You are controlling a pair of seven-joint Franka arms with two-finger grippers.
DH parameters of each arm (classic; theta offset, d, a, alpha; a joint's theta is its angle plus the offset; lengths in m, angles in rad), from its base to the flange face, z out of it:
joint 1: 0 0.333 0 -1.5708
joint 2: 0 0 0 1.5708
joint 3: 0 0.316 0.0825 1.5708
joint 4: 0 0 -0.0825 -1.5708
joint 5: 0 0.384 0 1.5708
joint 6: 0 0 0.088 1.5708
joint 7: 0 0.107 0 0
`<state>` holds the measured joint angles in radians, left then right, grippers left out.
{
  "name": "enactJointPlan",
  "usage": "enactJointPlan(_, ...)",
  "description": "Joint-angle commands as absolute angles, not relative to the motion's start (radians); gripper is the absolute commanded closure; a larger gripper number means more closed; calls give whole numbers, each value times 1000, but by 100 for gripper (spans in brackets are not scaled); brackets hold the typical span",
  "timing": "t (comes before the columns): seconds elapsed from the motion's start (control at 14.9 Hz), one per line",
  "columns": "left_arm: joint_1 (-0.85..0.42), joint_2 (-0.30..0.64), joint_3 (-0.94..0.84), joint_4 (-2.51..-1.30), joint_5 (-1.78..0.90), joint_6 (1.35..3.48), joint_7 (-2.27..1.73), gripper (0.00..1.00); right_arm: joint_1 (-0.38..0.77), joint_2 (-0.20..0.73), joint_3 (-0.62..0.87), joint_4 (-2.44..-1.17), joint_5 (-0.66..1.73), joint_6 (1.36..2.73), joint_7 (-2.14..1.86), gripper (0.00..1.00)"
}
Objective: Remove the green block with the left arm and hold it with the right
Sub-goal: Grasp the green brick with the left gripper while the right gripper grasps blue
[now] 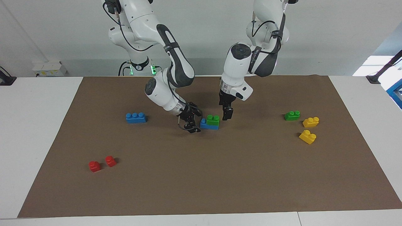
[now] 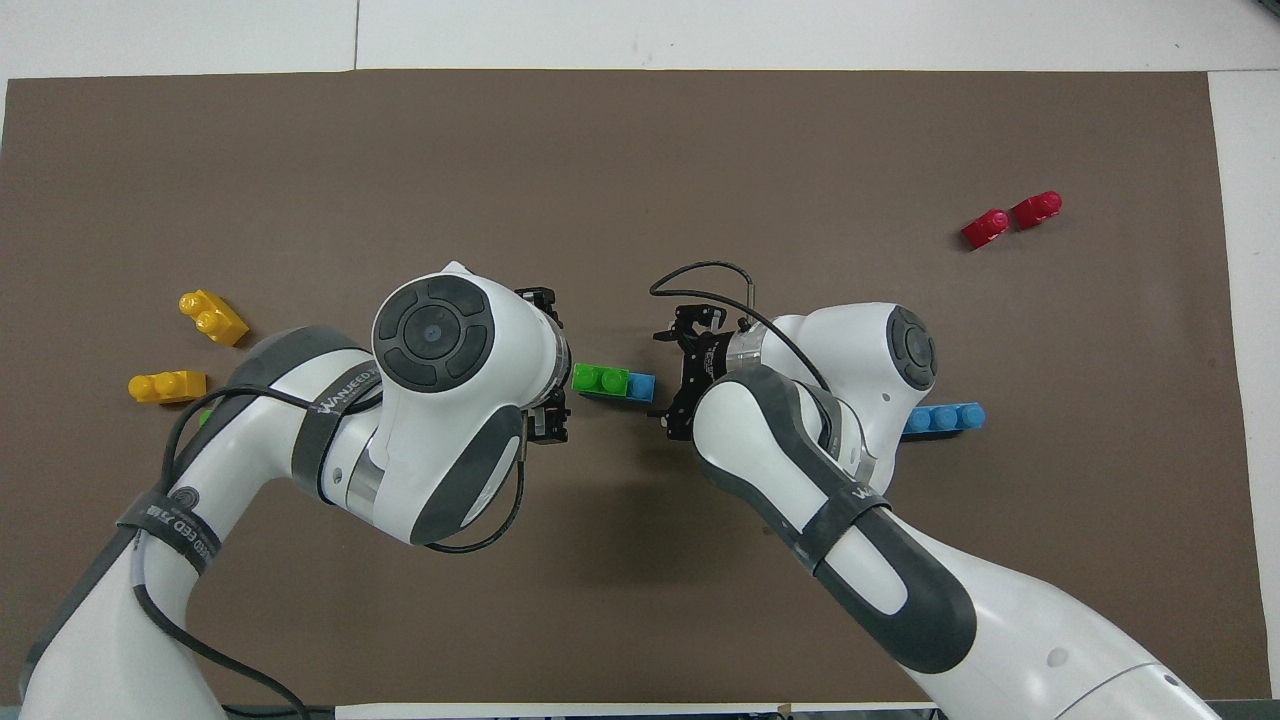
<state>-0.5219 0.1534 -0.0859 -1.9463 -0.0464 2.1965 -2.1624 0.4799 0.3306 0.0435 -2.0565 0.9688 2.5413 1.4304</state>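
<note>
The right gripper grabs the blue brick by its exposed end (image 2: 642, 388) next. That grab holds the stack steady while the green block (image 2: 600, 379) comes off.
A green block (image 1: 213, 120) (image 2: 600, 379) sits on top of a long blue brick (image 1: 205, 125) (image 2: 641, 386) in the middle of the brown mat. My right gripper (image 1: 191, 121) (image 2: 672, 375) is low at the blue brick's free end, open, with its jaws facing the brick and nothing between them. My left gripper (image 1: 226, 113) (image 2: 556, 362) hangs just beside the green block at the stack's left-arm end, open and holding nothing. Whether either gripper touches the stack I cannot tell.
A second green block (image 1: 292, 115) and two yellow bricks (image 1: 311, 121) (image 1: 307, 136) lie toward the left arm's end. A long blue brick (image 1: 135, 117) lies toward the right arm's end, two red bricks (image 1: 94, 166) (image 1: 110, 161) farther out.
</note>
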Motion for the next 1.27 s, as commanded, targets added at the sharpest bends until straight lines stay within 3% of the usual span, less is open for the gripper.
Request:
enactJointPlan(0.0,-540,179,-71,-1954,-55,2238,-2183,0,520,359,41,-2059,1005,2603,1437,2)
enactJointPlan(0.34,-580,224,-71,-1965,-55,2261,-2236,0,537,376,41,-2059,1020,2651,1434,2)
enactJointPlan(0.54,-584,255,-71,-1963,-49,2296,-2252,0,538,376,41,-2059,1020,2660,1428,15)
enactJointPlan(0.6,-586,256,-71,-1963,-48,2301,-2252,0,538,376,41,-2059,1020,2660,1418,26)
enactJointPlan(0.67,-586,268,-71,-1963,-48,2301,-2252,0,540,376,41,-2059,1020,2660,1396,63)
enactJointPlan(0.74,-589,270,-71,-1963,-46,2299,-2250,0,552,376,41,-2059,1020,2660,1361,89)
enactJointPlan(0.8,-591,270,-71,-1963,-46,2295,-2250,0,567,376,40,-2059,1020,2661,1318,100)
enactJointPlan(1.21,-591,268,-69,-1963,-46,2284,-2249,0,575,374,40,-2060,1022,2660,1272,100)
